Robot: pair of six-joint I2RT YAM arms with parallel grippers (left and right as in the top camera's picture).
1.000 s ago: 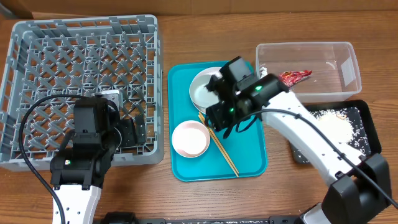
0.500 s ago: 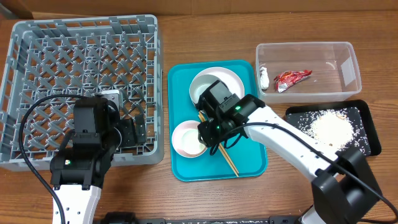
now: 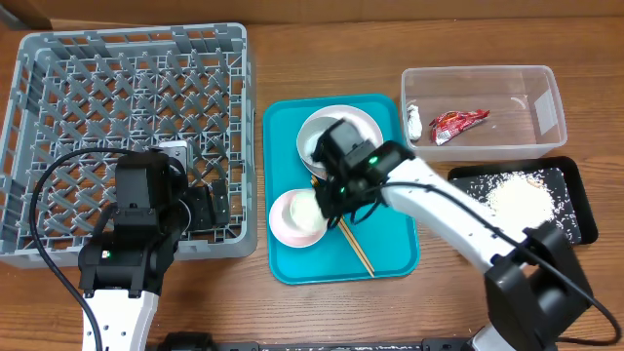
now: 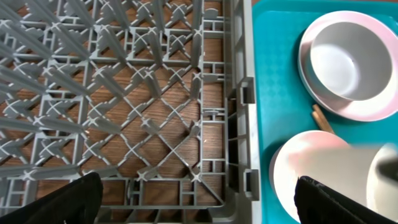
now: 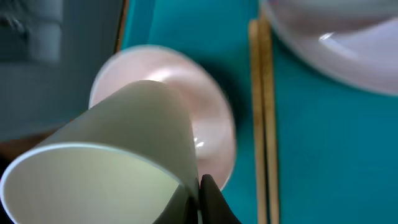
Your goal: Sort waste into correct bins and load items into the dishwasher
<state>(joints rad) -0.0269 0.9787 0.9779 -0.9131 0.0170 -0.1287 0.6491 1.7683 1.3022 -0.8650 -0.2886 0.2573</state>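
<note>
I will load the white cup next, so I should grab it with my left gripper by its base end (image 3: 303, 212), and its open rim will face the dishwasher rack (image 3: 19, 146).
My right gripper (image 3: 327, 195) (image 5: 198, 186) is shut on the rim of the small white cup (image 5: 112, 143) (image 3: 305, 207). It holds the cup tilted, just over the pale pink bowl (image 3: 291, 226) (image 5: 214, 127) on the teal tray (image 3: 390, 249). The wooden chopsticks (image 3: 356, 249) (image 5: 262, 112) lie beside the bowl. Behind them a grey-green bowl (image 3: 331, 136) (image 4: 342, 59) sits on the pale pink plate (image 3: 366, 122). My left gripper (image 3: 210, 207) (image 4: 199, 208) stands open over the near right corner of the dishwasher rack (image 3: 19, 146) (image 4: 214, 115), with nothing between its fingers.
The clear tub (image 3: 536, 78) at the back right holds the red-and-white wrapper (image 3: 458, 122) and the white tissue (image 3: 413, 120). The black tray (image 3: 575, 190) in front of it holds white rice (image 3: 517, 200). My right arm reaches across the teal tray.
My right gripper has moved left from the plate to the pink bowl and shut on the cup's rim. The left arm has not moved.
</note>
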